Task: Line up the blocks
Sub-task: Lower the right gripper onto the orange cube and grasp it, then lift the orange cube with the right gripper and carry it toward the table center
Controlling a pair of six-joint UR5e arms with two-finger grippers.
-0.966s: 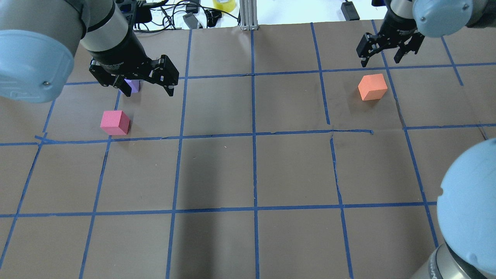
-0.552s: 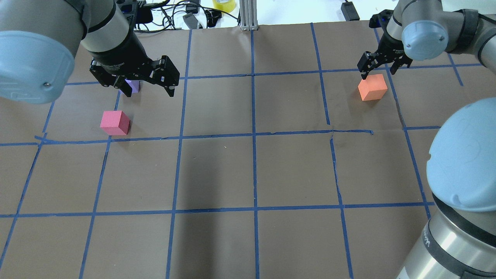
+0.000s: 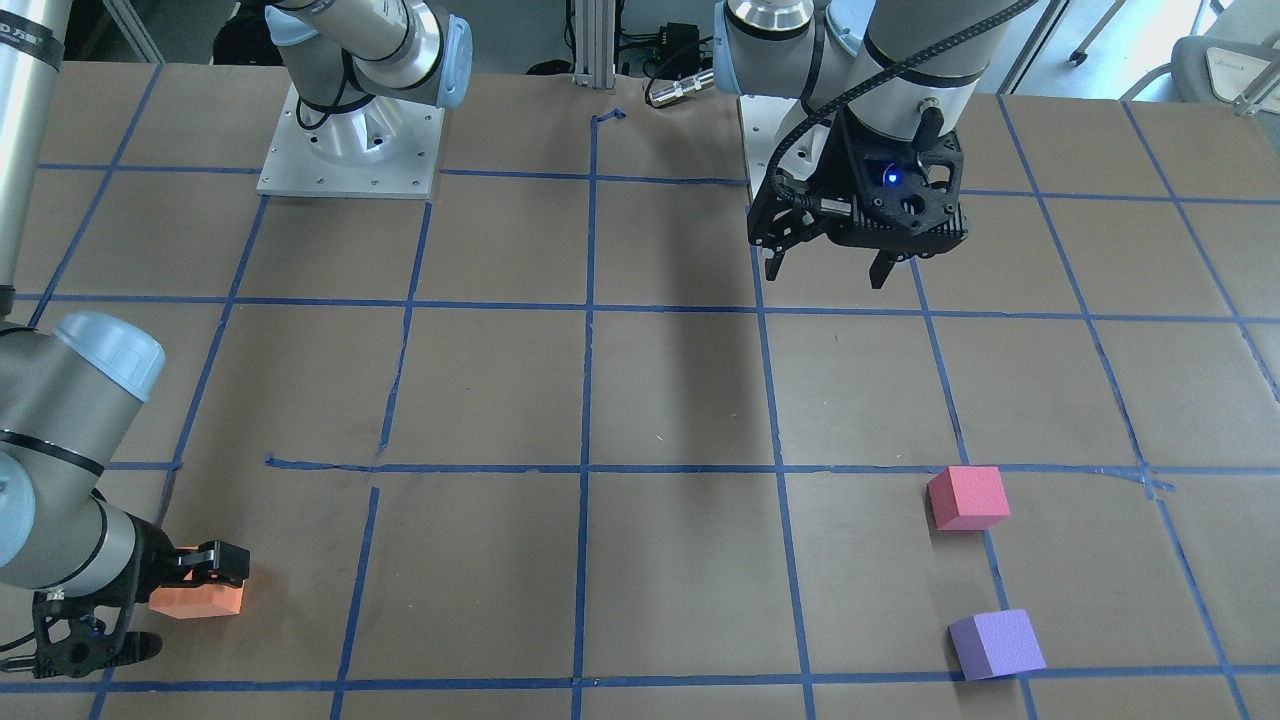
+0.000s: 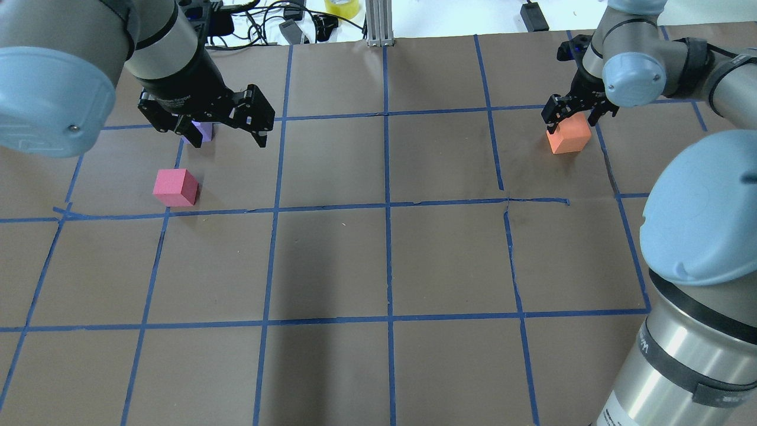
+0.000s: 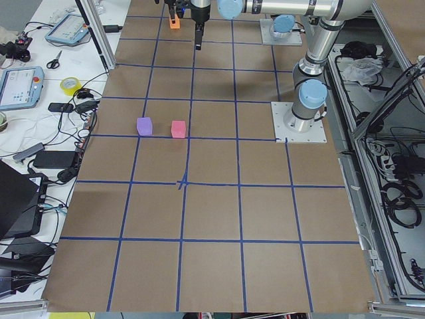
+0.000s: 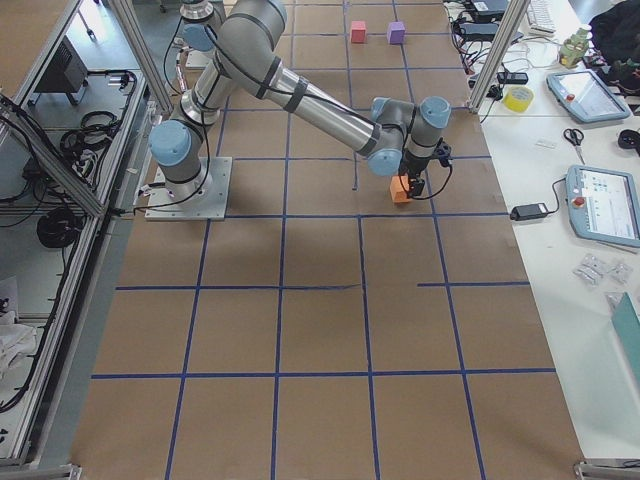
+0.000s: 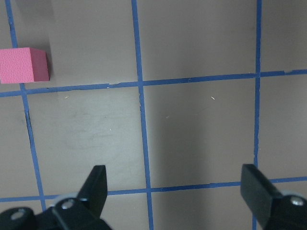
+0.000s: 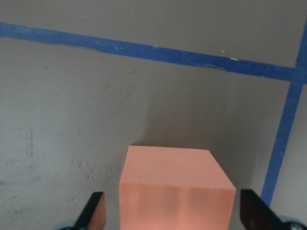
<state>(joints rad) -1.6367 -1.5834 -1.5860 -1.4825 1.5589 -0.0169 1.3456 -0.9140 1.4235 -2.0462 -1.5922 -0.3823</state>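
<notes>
The blocks need to be arranged in a line. My right gripper should next grab the orange block (image 4: 569, 136) by its two opposite sides.
The orange block (image 4: 569, 136) sits at the far right of the table. My right gripper (image 4: 571, 116) is open and lowered over it, one finger on each side. In the right wrist view the orange block (image 8: 176, 189) lies between the fingers (image 8: 95, 211), with small gaps. The pinkish red block (image 4: 175, 187) and the purple block (image 4: 204, 132) sit at the far left. My left gripper (image 4: 207, 121) is open and empty, raised above the table, and partly hides the purple block. The left view shows the purple block (image 3: 996, 644) and the pinkish red block (image 3: 967, 497) side by side and apart.
Blue tape lines form a grid on the brown paper table top (image 4: 384, 260). Cables, a tape roll (image 4: 342, 7) and a metal post (image 4: 378, 23) lie beyond the far edge. The arm bases (image 3: 350, 140) stand on the robot's side.
My right gripper has come down from above and behind the orange block, and its open fingers now straddle it. The left arm and the blocks have not moved.
</notes>
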